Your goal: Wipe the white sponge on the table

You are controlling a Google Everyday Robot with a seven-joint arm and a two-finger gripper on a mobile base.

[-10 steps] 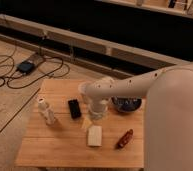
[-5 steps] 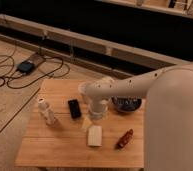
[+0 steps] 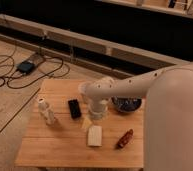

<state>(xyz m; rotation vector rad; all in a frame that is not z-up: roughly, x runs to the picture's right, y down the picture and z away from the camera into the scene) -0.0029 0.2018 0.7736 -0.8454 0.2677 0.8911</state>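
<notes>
I will wipe the sponge across the table, so next my gripper will grab the white sponge by its top (image 3: 95, 135).
The white sponge (image 3: 94, 135) lies flat on the table (image 3: 50, 147), near the middle of its front half. My gripper (image 3: 96, 116) hangs at the end of the pale arm that reaches in from the right. It sits just behind and above the sponge and stands open, with nothing seen in it. The sponge lies free of the gripper. The arm's wrist hides the tabletop right behind the sponge.
A black phone (image 3: 74, 108) lies left of the gripper, and an upright white bottle (image 3: 46, 112) stands further left. A dark bowl (image 3: 126, 104) sits at the back right, and a small red object (image 3: 124, 139) lies right of the sponge. Cables (image 3: 25, 67) trail on the floor at the left.
</notes>
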